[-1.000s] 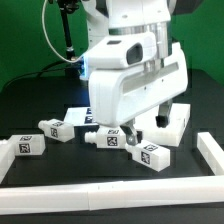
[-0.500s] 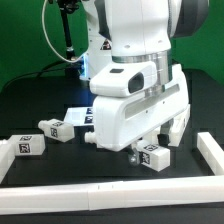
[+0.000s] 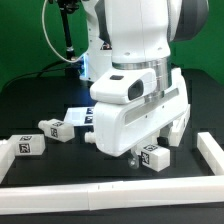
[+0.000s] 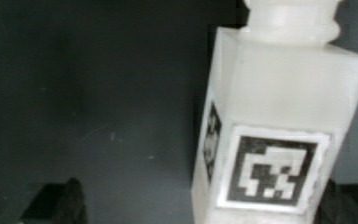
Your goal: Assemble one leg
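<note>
My dark fingers reach down beside the white leg's tagged end (image 3: 156, 157) (image 4: 266, 172) and closing now would catch the leg, so my gripper closes on it next.
A white leg (image 3: 155, 157) with black-and-white tags lies on the black table, just to the exterior view's right of my gripper (image 3: 139, 153). In the wrist view this leg (image 4: 286, 100) fills much of the picture, its tag facing up. It lies between my dark fingertips (image 4: 55, 202), close to one and well apart from the other. My gripper (image 4: 208, 205) is open, low over the table, and holds nothing. Two more legs (image 3: 57, 128) (image 3: 27, 146) lie at the exterior view's left. The arm's body hides the table behind it.
The large white tabletop (image 3: 178, 126) lies behind the arm at the exterior view's right. The marker board (image 3: 74, 115) lies flat at the back. A white rail (image 3: 100, 192) runs along the front and another (image 3: 211, 152) along the right.
The arm has come down and shifted toward the exterior view's right, over the leg there. Another leg near the middle is now mostly hidden behind the arm.
</note>
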### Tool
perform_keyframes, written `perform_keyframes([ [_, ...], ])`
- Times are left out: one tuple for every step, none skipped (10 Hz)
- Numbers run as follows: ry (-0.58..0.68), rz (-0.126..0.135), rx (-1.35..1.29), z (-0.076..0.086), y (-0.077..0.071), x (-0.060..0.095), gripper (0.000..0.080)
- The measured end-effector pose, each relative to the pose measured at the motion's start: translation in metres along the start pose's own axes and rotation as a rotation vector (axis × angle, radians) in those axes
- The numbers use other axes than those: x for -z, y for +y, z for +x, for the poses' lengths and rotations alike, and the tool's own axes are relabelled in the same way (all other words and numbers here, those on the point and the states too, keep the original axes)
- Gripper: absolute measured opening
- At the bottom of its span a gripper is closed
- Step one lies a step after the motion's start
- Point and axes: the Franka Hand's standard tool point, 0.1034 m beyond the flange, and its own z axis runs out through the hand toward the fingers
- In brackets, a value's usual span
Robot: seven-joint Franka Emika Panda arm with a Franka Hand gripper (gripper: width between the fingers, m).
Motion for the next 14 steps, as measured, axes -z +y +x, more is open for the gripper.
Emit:
perform_keyframes([
  [-0.001,0.000,0.000,-0.002,0.000,-0.004,0.0649],
  [0.001,-0.003,-0.002,-0.002,0.001,-0.005,0.0649],
  [0.001,-0.003,-0.002,-0.002,0.001,-0.005,0.0620],
  [0.000,-0.002,-0.002,-0.002,0.001,-0.005,0.0620],
  [0.000,-0.002,-0.002,-0.003,0.001,-0.005,0.0435],
  [0.000,-0.002,-0.002,-0.003,0.001,-0.005,0.0435],
  [0.000,-0.002,-0.002,-0.003,0.001,-0.005,0.0283],
  [0.000,-0.002,-0.002,-0.003,0.001,-0.005,0.0284],
  [-0.009,0.003,0.011,-0.004,0.003,-0.003,0.0285],
  [-0.017,0.002,0.018,-0.006,0.013,0.006,0.0285],
  [-0.013,-0.011,0.017,-0.007,0.019,0.015,0.0285],
  [-0.017,-0.018,0.025,-0.015,0.023,0.020,0.0285],
  [-0.025,-0.022,0.011,-0.029,0.024,0.029,0.0285],
  [-0.029,-0.025,0.007,-0.037,0.020,0.039,0.0285],
])
